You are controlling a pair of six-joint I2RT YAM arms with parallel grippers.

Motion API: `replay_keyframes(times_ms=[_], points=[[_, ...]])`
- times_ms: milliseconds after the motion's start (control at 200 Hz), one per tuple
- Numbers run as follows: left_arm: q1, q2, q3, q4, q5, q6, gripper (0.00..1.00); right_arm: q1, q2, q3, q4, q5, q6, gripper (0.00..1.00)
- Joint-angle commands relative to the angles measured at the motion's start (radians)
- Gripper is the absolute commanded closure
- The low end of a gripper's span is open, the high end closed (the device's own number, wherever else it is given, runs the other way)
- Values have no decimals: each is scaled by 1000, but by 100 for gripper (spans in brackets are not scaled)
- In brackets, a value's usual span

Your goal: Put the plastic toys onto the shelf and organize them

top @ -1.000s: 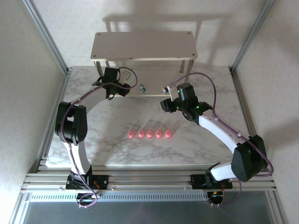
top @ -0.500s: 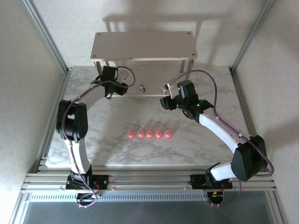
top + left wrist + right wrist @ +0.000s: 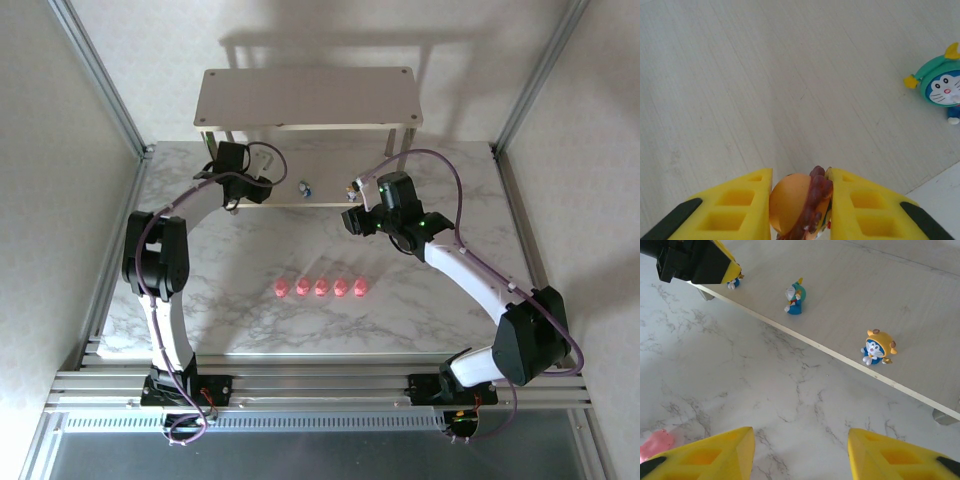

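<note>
My left gripper needs to open now. The orange-topped figurine's white feet [image 3: 732,284] are just above a flat, free spot on the lower board, so the figurine would land standing up.
My left gripper [image 3: 800,200] is shut on a pale figurine with an orange hood and dark red mane [image 3: 802,202], just above the shelf's lower board [image 3: 765,75]. From the right wrist, the left gripper [image 3: 727,271] sits at the board's left front, the figurine's white feet [image 3: 732,284] poking out below. The teal-topped figurine [image 3: 794,299] and the orange-topped one [image 3: 877,347] stand on the lower board. Five pink pigs [image 3: 322,287] lie in a row on the marble table. My right gripper [image 3: 800,455] hangs open over the table, in front of the shelf [image 3: 308,97].
The shelf's thin silver legs [image 3: 390,145] stand near both arms. The lower board's front edge [image 3: 830,352] lies just ahead of the right gripper. One pig [image 3: 655,442] shows beside the right gripper's left finger. Metal frame posts [image 3: 100,80] flank the table.
The left gripper has edged slightly deeper toward the shelf with the figurine still held. The right arm has shifted a little toward the shelf. The toys have not moved.
</note>
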Motion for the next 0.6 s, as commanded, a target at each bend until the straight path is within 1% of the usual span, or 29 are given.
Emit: replay_keyframes(times_ms=[0,55,350,596], points=[[8,29,18,-9,18,1,95,-5,7,33,-10,11,13,48],[8,29,18,-9,16,1,93,-6,7,33,-12,11,12,48],[11,24,11,-13,9,8,76,-5,9,38,-13,10,15,48],[13,9,-4,-12,2,11,68,-6,3,41,-16,7,17,48]])
